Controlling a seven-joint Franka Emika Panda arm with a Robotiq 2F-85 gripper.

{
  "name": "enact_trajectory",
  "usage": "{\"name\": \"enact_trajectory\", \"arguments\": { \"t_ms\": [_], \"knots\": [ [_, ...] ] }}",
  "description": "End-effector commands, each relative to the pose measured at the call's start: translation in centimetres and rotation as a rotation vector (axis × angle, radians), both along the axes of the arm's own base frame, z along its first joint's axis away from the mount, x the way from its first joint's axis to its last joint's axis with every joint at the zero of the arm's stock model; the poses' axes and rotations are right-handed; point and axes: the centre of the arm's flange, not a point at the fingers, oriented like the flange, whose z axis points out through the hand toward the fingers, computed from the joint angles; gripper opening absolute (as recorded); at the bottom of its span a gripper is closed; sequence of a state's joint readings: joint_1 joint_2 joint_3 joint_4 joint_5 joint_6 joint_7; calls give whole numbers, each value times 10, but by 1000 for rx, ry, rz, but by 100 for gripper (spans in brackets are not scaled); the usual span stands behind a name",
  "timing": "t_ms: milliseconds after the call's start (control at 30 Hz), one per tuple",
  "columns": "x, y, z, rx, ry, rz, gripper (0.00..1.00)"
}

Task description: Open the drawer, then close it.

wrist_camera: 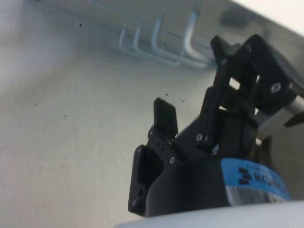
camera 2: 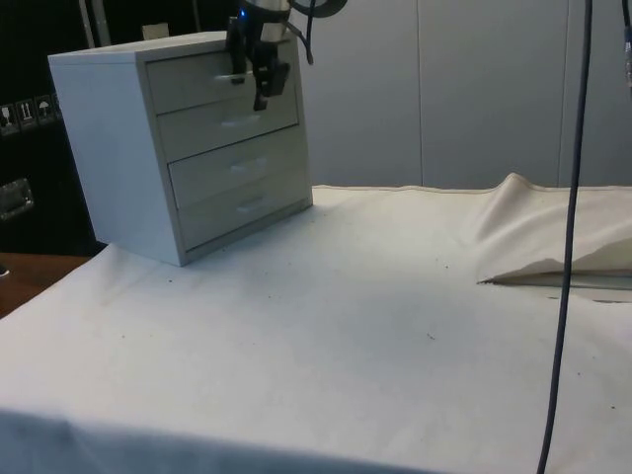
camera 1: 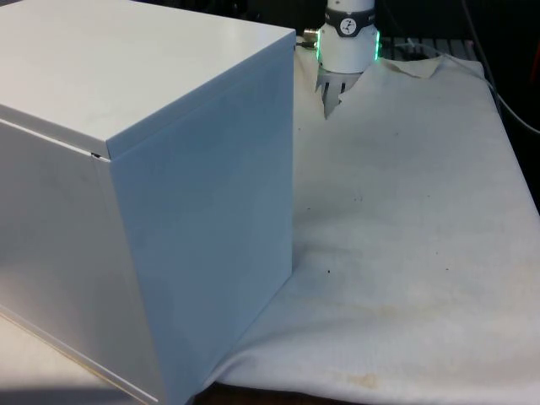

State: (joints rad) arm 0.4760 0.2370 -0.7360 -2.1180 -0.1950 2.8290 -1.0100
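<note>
My gripper is to take hold of the thin metal handle next, so that it can pull the top drawer [camera 2: 188,81] open.
A white chest of drawers [camera 2: 178,138] stands at the table's far corner in the side view, with several drawers stacked in it. All the drawer fronts look flush with the frame. My gripper [camera 2: 255,77] is at the top drawer [camera 2: 188,81], right by its thin metal handle [camera 2: 233,77]. In the wrist view the gripper [wrist_camera: 197,80] is open, its black fingers [wrist_camera: 165,116] apart. The top drawer's silver handle bar [wrist_camera: 285,111] lies between the two fingers. The lower drawers' handles [wrist_camera: 156,45] line up below. In the front view the chest [camera 1: 143,194] turns its plain back and side.
The white cloth [camera 2: 326,326] covers the table and is rumpled into a raised fold [camera 2: 553,237] at the side view's right. A dark cable [camera 2: 568,247] hangs down in front of that camera. The chest takes up the front view's left half.
</note>
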Motion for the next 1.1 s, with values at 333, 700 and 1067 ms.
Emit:
{"name": "enact_trajectory", "arguments": {
  "t_ms": [333,700,1067],
  "knots": [
    [1,-1,1,-4,-8,0,22],
    [1,-2,3,-6,-14,-2,1],
    [-1,-2,17,-9,-31,8,1]
  ]
}}
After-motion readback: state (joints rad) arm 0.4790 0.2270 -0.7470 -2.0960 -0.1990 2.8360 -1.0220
